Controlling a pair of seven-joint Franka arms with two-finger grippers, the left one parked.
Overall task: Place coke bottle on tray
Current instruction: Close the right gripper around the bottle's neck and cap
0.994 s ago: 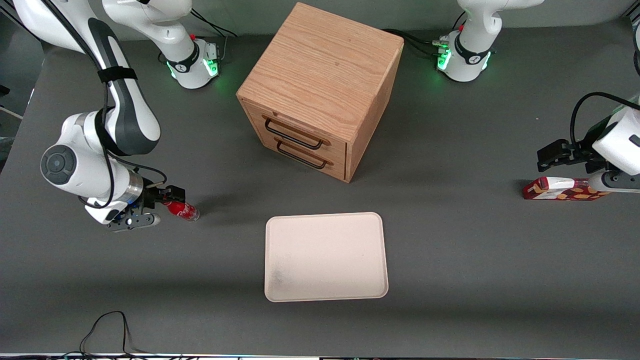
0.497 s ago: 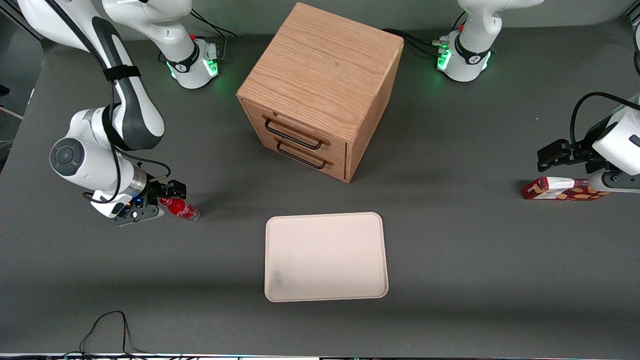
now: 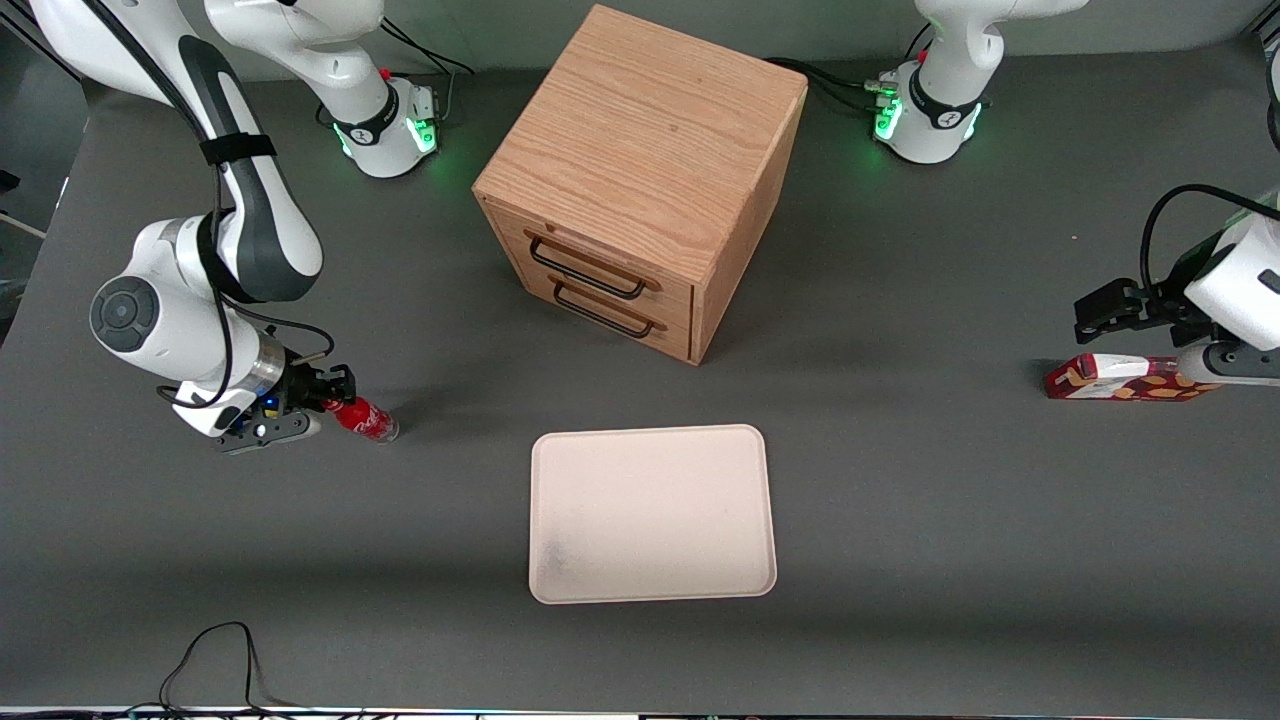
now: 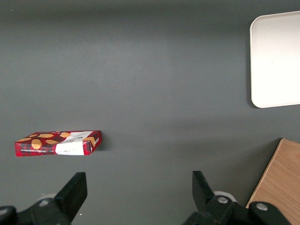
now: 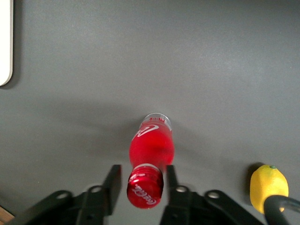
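My gripper grabs the coke bottle by its cap next, so the bottle's clear base stays free to meet the tray [image 3: 650, 515].
The coke bottle [image 3: 364, 419], small and red with a white script logo, stands on the grey table toward the working arm's end, well apart from the cream tray [image 3: 650, 515]. In the right wrist view its red cap [image 5: 145, 190] points at the camera, with the clear base [image 5: 156, 118] farther off. My gripper [image 3: 325, 405] is open with its jaws either side of the cap [image 5: 142, 171]. A narrow gap shows on each side of the cap. An edge of the tray [image 5: 3, 42] shows in the right wrist view.
A wooden drawer box [image 3: 640, 180] with two black handles stands farther from the front camera than the tray. A yellow lemon [image 5: 268, 187] lies close beside the gripper. A red-and-white snack carton [image 3: 1120, 378] lies toward the parked arm's end. A black cable [image 3: 215, 660] loops near the front edge.
The arm's wrist shifted slightly and the fingers drew in closer around the bottle's cap. The bottle has stayed in the same spot.
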